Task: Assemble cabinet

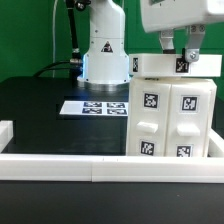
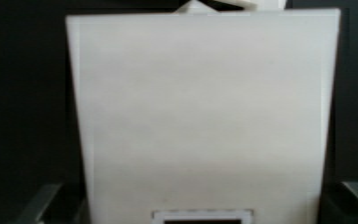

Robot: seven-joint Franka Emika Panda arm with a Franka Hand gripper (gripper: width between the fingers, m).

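The top panel's lower edge sits on the cabinet body (image 1: 170, 82) all along, so my gripper needs to open.
The cabinet (image 1: 178, 118) stands upright at the exterior view's right, a white box with two tagged door panels on its front. A white top panel (image 1: 150, 66) with a tag lies across the top of the body. My gripper (image 1: 181, 52) comes down from above onto this panel, with one finger on each side of its tag. In the wrist view the panel (image 2: 197, 110) fills the picture between my dark fingers (image 2: 43, 203), which sit tight against its two long edges. My gripper (image 2: 197, 205) is shut on the panel.
The marker board (image 1: 95, 105) lies flat on the black table in front of the robot base (image 1: 104, 60). A long low white border rail (image 1: 90, 165) runs along the near side, with a short end piece (image 1: 5, 133) at the exterior view's left.
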